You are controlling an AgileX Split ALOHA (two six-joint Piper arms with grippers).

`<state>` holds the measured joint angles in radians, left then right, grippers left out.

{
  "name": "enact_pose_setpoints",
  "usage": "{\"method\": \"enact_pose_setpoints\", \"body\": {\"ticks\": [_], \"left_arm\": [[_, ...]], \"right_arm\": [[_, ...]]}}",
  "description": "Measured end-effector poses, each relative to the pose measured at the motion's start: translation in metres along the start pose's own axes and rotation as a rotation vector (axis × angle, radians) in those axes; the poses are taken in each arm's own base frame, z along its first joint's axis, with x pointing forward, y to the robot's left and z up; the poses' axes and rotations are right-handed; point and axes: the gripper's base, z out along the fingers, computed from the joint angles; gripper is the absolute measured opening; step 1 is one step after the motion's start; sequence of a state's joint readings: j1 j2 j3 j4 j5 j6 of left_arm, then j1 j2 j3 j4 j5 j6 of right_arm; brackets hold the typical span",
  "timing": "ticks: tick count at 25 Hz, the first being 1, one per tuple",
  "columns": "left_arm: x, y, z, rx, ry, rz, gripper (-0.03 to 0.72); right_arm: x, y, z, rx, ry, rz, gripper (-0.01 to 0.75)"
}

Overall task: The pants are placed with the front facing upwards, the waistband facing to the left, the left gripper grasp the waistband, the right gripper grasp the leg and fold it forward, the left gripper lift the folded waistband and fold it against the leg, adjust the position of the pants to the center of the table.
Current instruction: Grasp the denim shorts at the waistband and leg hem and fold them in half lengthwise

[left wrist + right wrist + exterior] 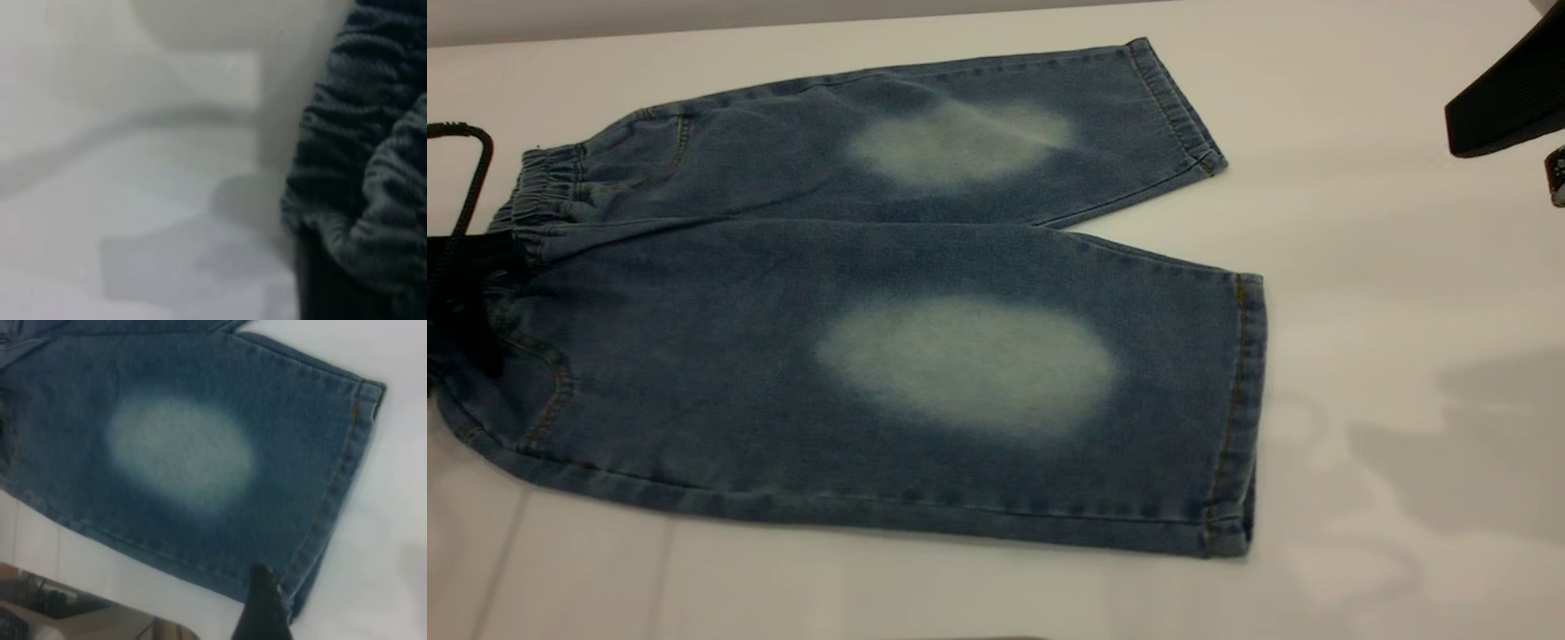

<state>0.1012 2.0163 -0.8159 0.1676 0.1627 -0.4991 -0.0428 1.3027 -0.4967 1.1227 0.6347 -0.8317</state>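
Next, my right gripper picks up the pants by the hem's outer-seam corner [1229, 530] to fold this leg over the other leg [939, 139].
The pants [889, 338] lie flat on the table [1387, 267], front up, both legs spread toward the right, each with a pale oval. The puckered waistband [543, 191] is at the left. My left gripper [463, 302] sits at the picture's left edge, shut on the waistband [360, 167], which bunches around it. The right arm [1503, 98] hangs above the table at the far right, clear of the cloth. In the right wrist view the right gripper [263, 607] hovers above the near leg's hem [333, 500] without touching it.
A black cable [471, 178] loops up from the left arm beside the waistband. Bare white table surrounds the pants on the right and near sides. The table's near edge [100, 587] shows in the right wrist view.
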Motion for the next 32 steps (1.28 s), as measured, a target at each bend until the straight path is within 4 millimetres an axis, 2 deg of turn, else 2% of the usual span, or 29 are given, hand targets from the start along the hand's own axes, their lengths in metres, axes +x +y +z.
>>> {"method": "enact_pose_setpoints", "body": {"ticks": [3,4,7,11,16,19,22,28,32], "left_arm": [[-0.001,-0.001,0.000,0.010,-0.017,0.002,0.111],[-0.002,-0.002,-0.001,0.011,-0.019,0.003,0.094],[-0.003,-0.009,-0.009,0.025,-0.042,0.022,0.087],[-0.007,-0.024,-0.032,0.058,-0.101,0.093,0.087],[-0.005,-0.043,-0.053,0.092,-0.145,0.178,0.087],[-0.003,-0.052,-0.062,0.107,-0.157,0.206,0.087],[-0.001,-0.056,-0.065,0.113,-0.162,0.220,0.087],[0.000,-0.056,-0.067,0.106,-0.150,0.226,0.087],[0.000,-0.056,-0.067,0.105,-0.149,0.226,0.087]], "right_arm": [[0.001,0.001,0.000,-0.015,0.014,0.011,0.477],[0.002,0.002,0.000,-0.019,0.019,0.014,0.477],[0.006,0.000,0.005,-0.032,0.054,0.047,0.477],[0.030,-0.013,0.019,-0.024,0.146,0.161,0.477],[0.059,-0.025,0.043,-0.029,0.237,0.249,0.477],[0.068,-0.020,0.063,-0.053,0.281,0.257,0.477],[0.076,-0.018,0.083,-0.061,0.292,0.302,0.477],[0.095,-0.023,0.118,-0.020,0.424,0.329,0.477],[0.097,-0.027,0.141,-0.029,0.479,0.335,0.477]]}}
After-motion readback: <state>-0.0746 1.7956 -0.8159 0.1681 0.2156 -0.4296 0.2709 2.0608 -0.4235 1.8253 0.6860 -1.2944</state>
